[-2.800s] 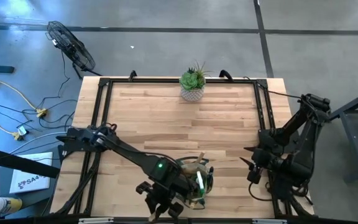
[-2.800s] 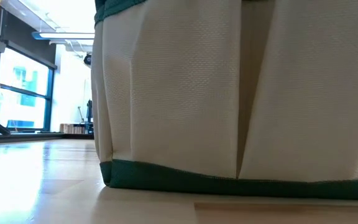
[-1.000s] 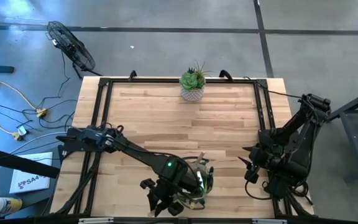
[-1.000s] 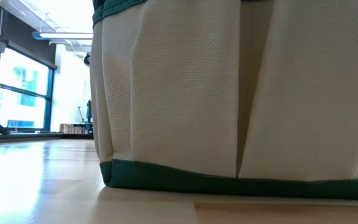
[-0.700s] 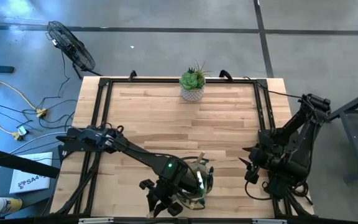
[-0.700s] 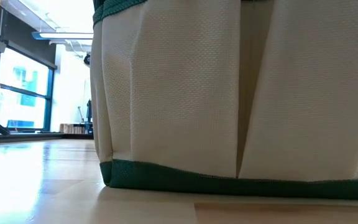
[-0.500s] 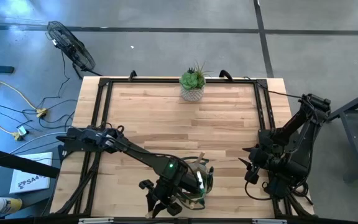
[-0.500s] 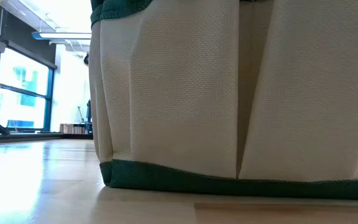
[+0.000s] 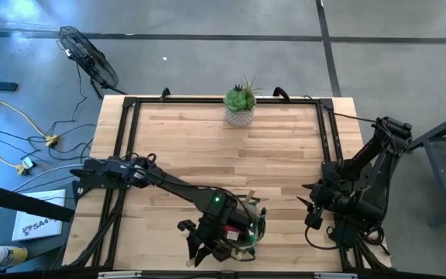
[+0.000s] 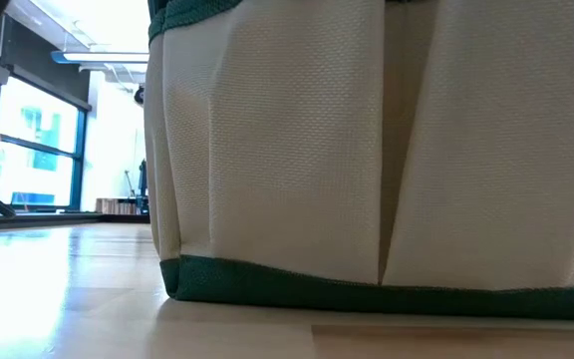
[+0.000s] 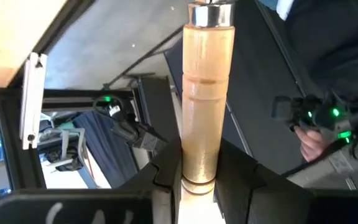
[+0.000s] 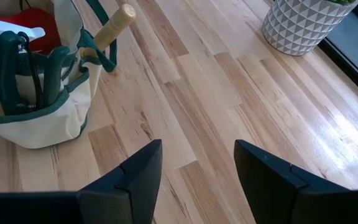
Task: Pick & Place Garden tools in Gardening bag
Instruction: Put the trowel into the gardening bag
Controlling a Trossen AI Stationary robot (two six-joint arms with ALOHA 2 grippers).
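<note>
The wooden handle (image 9: 191, 261) is beside the gardening bag (image 9: 248, 226) and would miss it if I opened now, so my left gripper needs to first move the handle over the bag.
The gardening bag (image 9: 248, 226) stands at the table's near edge; its cream wall (image 10: 367, 150) fills the low view. Out of its top (image 12: 36, 93) stick a wooden handle (image 12: 114, 25), a red item (image 12: 33, 34) and a white nozzle (image 12: 5, 28). Just left of the bag, my left gripper (image 9: 198, 249) is shut on a wooden-handled tool (image 11: 207, 93). The tool's metal ferrule (image 11: 210, 12) points away from the fingers, and its working end is out of view. My right gripper (image 9: 308, 205) hangs open over the table's right side, with nothing between its fingers (image 12: 197, 168). My left gripper pinches the wooden handle near its free end (image 11: 197, 177) between its two fingers. The handle runs crosswise between the fingers, sticking out to either side of them. The tool is lifted clear of the table, beyond its near edge.
A green succulent in a white patterned pot (image 9: 240, 105) stands at the middle of the far edge. A black frame (image 9: 126, 147) runs along the table's sides. Bare wood (image 9: 231, 155) lies between the pot and the bag.
My left gripper has swung a little toward the table's right, closer to the bag, still shut on the wooden handle. The bag's upper rim has shifted slightly in the low view.
</note>
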